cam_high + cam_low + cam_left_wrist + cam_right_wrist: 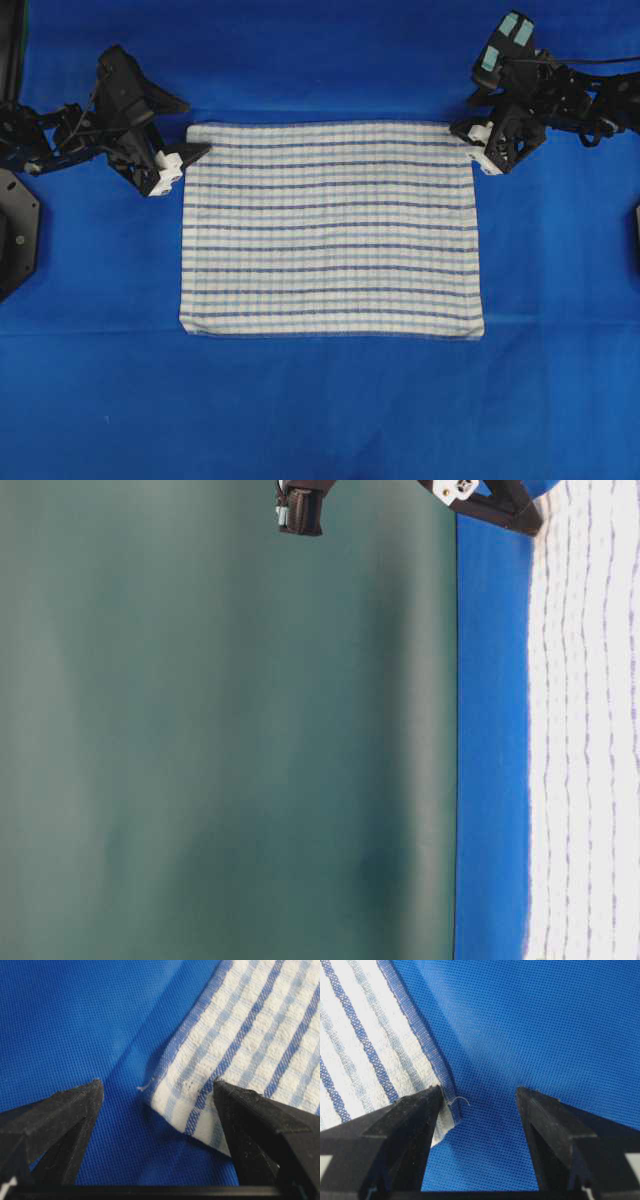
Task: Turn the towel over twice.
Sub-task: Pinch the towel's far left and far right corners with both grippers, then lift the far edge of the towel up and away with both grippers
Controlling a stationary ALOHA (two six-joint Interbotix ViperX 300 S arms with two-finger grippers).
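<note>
My right gripper should close now: its fingers reach the blue sheet (487, 1095) around the towel's corner, so they would hold the corner.
The towel (330, 230), white with dark and light blue stripes, lies flat and spread out on the blue sheet (100, 400). My left gripper (188, 156) is open at the towel's far left corner. In the left wrist view that corner (170, 1102) lies between the fingers of the left gripper (157, 1083), one finger over the towel (240, 1035) and the other over the sheet. My right gripper (463, 131) is open at the far right corner. In the right wrist view the right gripper (479, 1089) has one finger at the hemmed corner of the towel (360, 1035) and the other over bare sheet.
The blue sheet covers the whole table around the towel. A black arm base (15, 235) stands at the left edge. In the table-level view a dark green backdrop (200, 730) rises behind the table, and the towel (590, 730) lies flat on the sheet.
</note>
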